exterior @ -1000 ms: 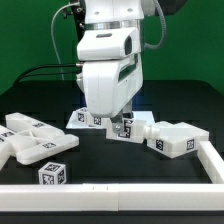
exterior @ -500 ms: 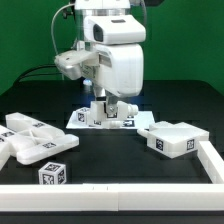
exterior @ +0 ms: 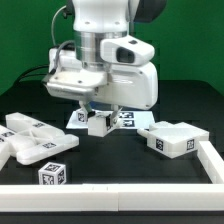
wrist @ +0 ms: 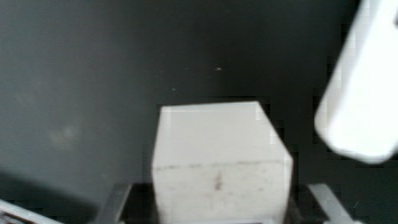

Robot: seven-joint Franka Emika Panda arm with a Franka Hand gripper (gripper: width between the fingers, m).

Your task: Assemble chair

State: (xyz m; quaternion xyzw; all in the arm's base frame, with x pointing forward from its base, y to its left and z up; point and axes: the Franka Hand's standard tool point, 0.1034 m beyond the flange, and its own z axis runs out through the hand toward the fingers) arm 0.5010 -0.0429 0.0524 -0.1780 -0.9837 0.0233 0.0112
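Observation:
My gripper needs to keep hold of the white block for now and should lower it about 4 cm before letting go. The block's lower edge is above the black table, so the block would fall if I opened now.
My gripper (exterior: 97,113) is shut on a small white chair block (exterior: 98,124) with a marker tag, just above the table in front of the marker board (exterior: 125,120). In the wrist view the block (wrist: 221,160) fills the gap between my two fingers (wrist: 125,205). A larger white chair piece (exterior: 178,138) lies at the exterior view's right; its rounded edge also shows in the wrist view (wrist: 366,90). Flat chair panels (exterior: 30,140) lie at the exterior view's left, with a small tagged cube (exterior: 52,175) in front of them.
A white rail (exterior: 120,193) runs along the table's front and turns up the exterior view's right side (exterior: 213,160). The table top is black, with a green backdrop behind. The bulky arm hides part of the marker board.
The gripper has carried the small block toward the exterior view's left, away from the larger right-hand piece. The wrist has turned, so the arm's body now faces differently.

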